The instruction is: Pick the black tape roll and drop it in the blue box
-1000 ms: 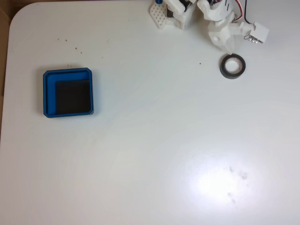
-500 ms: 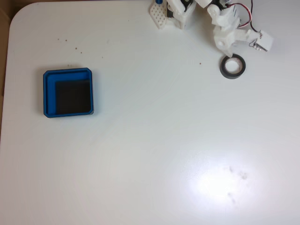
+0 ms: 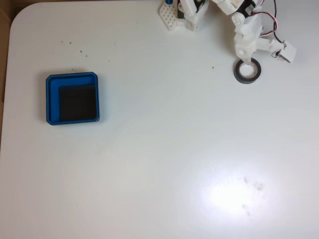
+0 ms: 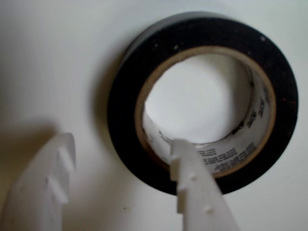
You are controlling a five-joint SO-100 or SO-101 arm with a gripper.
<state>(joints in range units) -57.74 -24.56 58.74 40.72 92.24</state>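
Note:
The black tape roll needs to go in the blue box, so the robot's gripper should next pick up the roll by its side (image 3: pixel 239 74).
The black tape roll (image 3: pixel 238 73) lies flat at the table's far right in the fixed view, with the white arm reaching down onto its upper edge. The wrist view shows the roll (image 4: pixel 202 29) from close above, its pale core and open centre in plain sight. My gripper (image 4: pixel 122 142) is open and low over it, the jaws straddling the roll's near wall: one finger (image 4: pixel 192 178) covers the near rim at the hole, the other (image 4: pixel 48 178) stands outside on the left. In the fixed view the gripper (image 3: pixel 246 59) sits at the roll's top rim. The blue box (image 3: pixel 52 99) rests far left.
The arm's white base (image 3: pixel 187 12) stands at the table's top edge, with red and black wires and a white connector (image 3: pixel 288 53) hanging to the right of the roll. A bright glare patch (image 3: pixel 234 194) lies at the lower right. The table's edge runs along the left side.
The arm has swung right and down over the roll, its tip now on the roll's upper rim. The connector moved right. Roll and box have not moved.

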